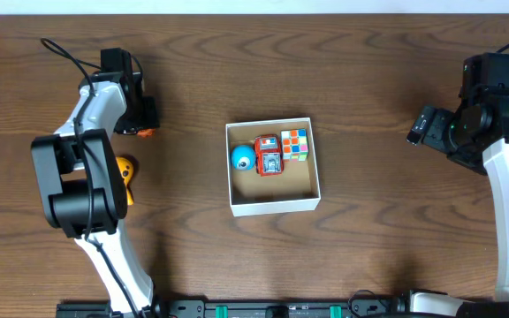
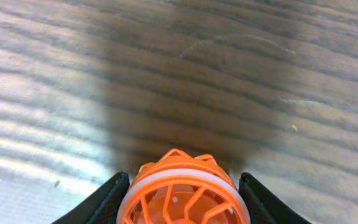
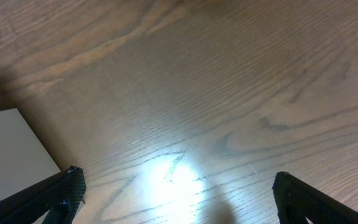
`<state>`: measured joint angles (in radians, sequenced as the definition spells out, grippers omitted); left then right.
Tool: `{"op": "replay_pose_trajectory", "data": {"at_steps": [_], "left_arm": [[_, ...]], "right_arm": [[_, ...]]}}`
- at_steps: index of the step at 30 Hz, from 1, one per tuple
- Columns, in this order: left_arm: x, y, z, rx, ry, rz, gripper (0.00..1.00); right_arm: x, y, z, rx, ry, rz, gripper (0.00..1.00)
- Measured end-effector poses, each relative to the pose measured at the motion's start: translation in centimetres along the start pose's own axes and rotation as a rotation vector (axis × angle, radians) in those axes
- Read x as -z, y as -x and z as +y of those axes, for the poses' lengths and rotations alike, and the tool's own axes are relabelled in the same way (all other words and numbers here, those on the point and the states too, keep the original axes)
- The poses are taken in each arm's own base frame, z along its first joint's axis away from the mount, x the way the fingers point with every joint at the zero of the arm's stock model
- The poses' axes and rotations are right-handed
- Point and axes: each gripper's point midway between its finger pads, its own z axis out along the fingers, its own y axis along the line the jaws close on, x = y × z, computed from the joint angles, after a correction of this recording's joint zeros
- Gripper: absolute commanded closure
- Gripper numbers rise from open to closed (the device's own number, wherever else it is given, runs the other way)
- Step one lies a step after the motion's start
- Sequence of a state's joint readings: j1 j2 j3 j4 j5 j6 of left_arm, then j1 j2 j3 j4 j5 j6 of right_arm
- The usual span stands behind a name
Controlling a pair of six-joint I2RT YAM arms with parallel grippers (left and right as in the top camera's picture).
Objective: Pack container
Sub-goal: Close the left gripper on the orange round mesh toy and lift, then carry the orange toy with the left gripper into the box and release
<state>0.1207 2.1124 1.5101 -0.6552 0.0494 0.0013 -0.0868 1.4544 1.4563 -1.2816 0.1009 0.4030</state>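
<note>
The orange wheel-shaped toy (image 2: 184, 194) would rise if I lifted my left gripper now. My left gripper is shut on either side of the toy, just above the wood.
The container (image 1: 272, 206) is a white-walled square box with a brown floor at the table's middle. In it lie a blue ball (image 1: 243, 158), a red toy (image 1: 269, 155) and a colour cube (image 1: 295, 144). My left gripper (image 1: 142, 124) is at the far left, well away from the box, shut on an orange wheel-shaped toy (image 2: 184, 194) that sits between both fingers just above the wood. My right gripper (image 3: 176, 186) is open and empty over bare wood to the right of the box; it also shows in the overhead view (image 1: 419, 129).
A yellow-orange toy (image 1: 127, 179) lies beside the left arm's lower link. A corner of the white box wall (image 3: 11, 149) shows at the left of the right wrist view. The table is dark brown wood.
</note>
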Motion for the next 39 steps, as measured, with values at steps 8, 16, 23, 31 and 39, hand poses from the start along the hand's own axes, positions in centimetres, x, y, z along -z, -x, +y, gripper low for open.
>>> {"op": "replay_pose_trajectory", "data": {"at_steps": [8, 16, 23, 31, 39], "left_arm": [[12.5, 0.8, -5.1, -0.113, -0.048, -0.196, 0.94], [21.8, -5.8, -16.6, -0.418, -0.185, -0.279, 0.94], [22.9, -13.0, -24.5, -0.679, -0.280, -0.226, 0.94], [21.2, -17.3, -28.7, -0.824, -0.304, -0.154, 0.94], [17.2, -19.7, -31.1, -0.896, -0.280, -0.067, 0.94]], "right_arm": [[0.0, 0.2, 0.1, 0.021, 0.003, -0.007, 0.01], [0.0, 0.2, 0.1, 0.022, 0.004, -0.009, 0.01], [0.0, 0.1, 0.1, 0.022, 0.002, -0.006, 0.01], [0.0, 0.1, 0.0, 0.025, 0.002, -0.004, 0.01], [0.0, -0.1, 0.0, 0.026, -0.001, 0.004, 0.01]]}}
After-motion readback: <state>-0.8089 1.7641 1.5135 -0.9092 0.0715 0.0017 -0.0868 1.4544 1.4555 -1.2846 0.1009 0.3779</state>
